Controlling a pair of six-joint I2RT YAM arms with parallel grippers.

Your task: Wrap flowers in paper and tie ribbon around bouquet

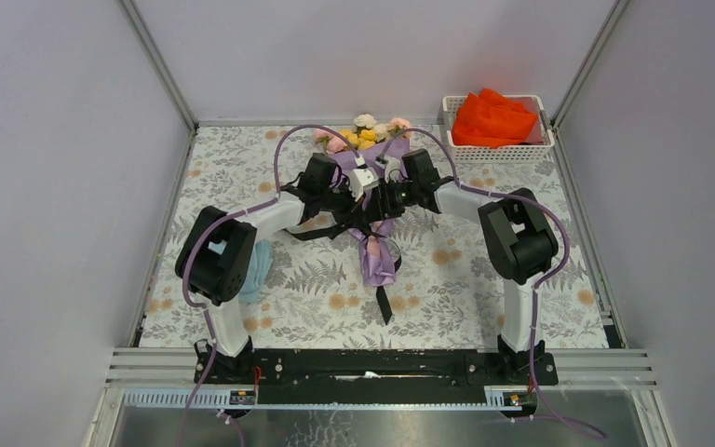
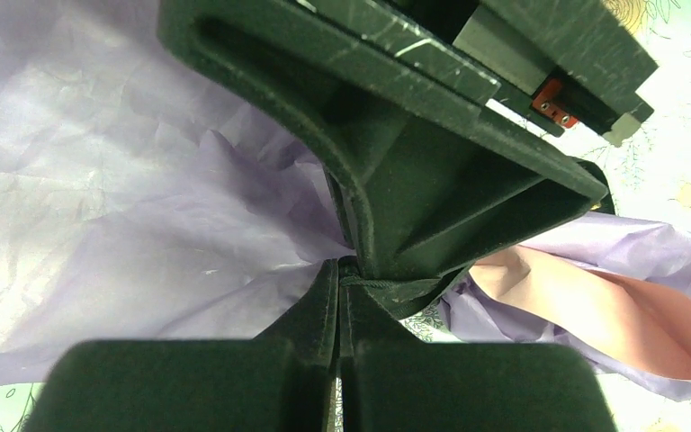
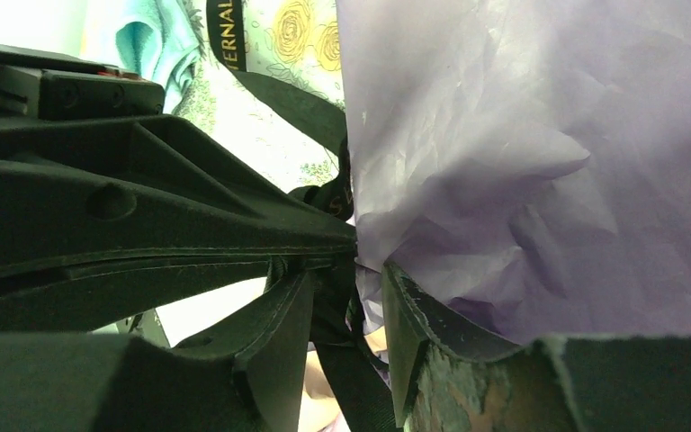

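I can close my right gripper now: its fingers reach past the piece of ribbon. Closing now would hold it.
The bouquet lies along the middle of the table, its pink, yellow and white flowers (image 1: 365, 130) at the far end and the purple paper (image 1: 378, 261) tapering toward me. The black ribbon (image 1: 386, 303) crosses the cone's waist and trails down. Both grippers meet at that waist. My left gripper (image 1: 361, 186) (image 2: 339, 270) is shut, its tips pinching the ribbon (image 2: 402, 297) against the crumpled paper (image 2: 144, 225). My right gripper (image 1: 386, 197) (image 3: 349, 279) has its jaws apart, with a ribbon (image 3: 297, 103) strand running loose through the gap beside the paper (image 3: 522, 135). Stems are hidden.
A white basket (image 1: 542, 149) holding an orange cloth (image 1: 493, 119) stands at the back right. A light blue cloth (image 1: 256, 270) (image 3: 157, 45) lies by the left arm's elbow. The table wears a floral cover (image 1: 484, 279), walled on three sides.
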